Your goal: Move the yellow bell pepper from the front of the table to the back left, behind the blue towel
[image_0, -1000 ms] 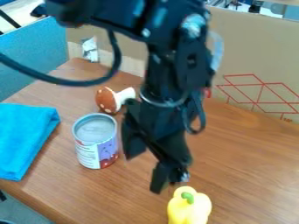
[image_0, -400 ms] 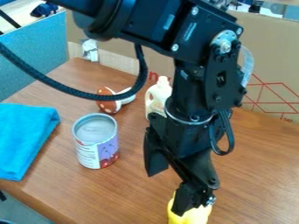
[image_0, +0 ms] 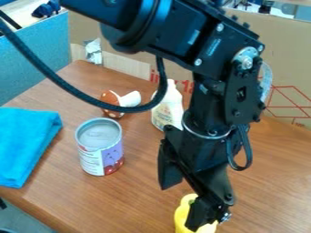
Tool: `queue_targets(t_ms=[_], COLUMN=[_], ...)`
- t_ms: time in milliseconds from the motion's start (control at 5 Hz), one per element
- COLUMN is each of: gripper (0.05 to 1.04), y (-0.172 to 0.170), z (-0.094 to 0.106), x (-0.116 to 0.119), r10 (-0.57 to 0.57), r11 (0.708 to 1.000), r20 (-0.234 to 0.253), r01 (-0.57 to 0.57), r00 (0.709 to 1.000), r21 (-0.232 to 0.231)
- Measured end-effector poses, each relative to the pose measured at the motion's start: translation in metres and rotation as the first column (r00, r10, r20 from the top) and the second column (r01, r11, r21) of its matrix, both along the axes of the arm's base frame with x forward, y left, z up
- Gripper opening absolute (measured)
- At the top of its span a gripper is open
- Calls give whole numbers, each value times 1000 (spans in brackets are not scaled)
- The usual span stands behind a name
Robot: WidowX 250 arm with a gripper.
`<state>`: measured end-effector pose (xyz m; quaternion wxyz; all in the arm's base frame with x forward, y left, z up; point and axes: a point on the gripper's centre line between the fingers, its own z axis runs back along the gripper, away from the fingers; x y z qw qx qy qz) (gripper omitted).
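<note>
The robot's gripper will take the yellow bell pepper (image_0: 182,217) by its top next and lift it off the brown table.
The black gripper (image_0: 178,207) hangs over the front middle of the table with its two fingers spread apart. One finger is in front of a yellow bell pepper (image_0: 182,217), covering its right part and stem; whether they touch I cannot tell. Left of the gripper stands an open-topped tin can (image_0: 100,148) with a white and purple label. Behind the can lies a toy mushroom (image_0: 112,101) with a brown spotted cap and white stem. A cream-coloured bottle (image_0: 168,109) stands upright just behind the gripper, partly covered by the arm.
A folded blue cloth (image_0: 27,143) lies at the table's left edge. Cardboard (image_0: 285,59) with red print walls off the back, and a blue panel (image_0: 36,59) stands at the left. The arm's black cable loops above the mushroom. Brown tabletop (image_0: 273,182) extends right of the gripper.
The arm has shifted right and somewhat down, bringing one finger from behind-left of the pepper to in front of it. The bottle, earlier hidden by the arm, has come into sight.
</note>
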<state>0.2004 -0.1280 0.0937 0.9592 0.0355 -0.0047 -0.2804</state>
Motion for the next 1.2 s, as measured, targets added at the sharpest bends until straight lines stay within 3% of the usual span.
queue_targets(t_ms=[200, 600, 800, 1000, 1200], gripper=[947, 365, 167, 99, 95], y=[-4, -8, -8, -7, -5], z=[-4, -6, -6, -6, -6], x=[2, 2, 2, 0, 1], r10=[-9, -10, -12, -8, -22], r11=[1000, 1000, 1000, 1000, 999], r20=[-13, -13, -15, -24, -25], r01=[9, 10, 12, 8, 23], r00=[1000, 1000, 1000, 1000, 999], r21=[8, 11, 12, 20, 26])
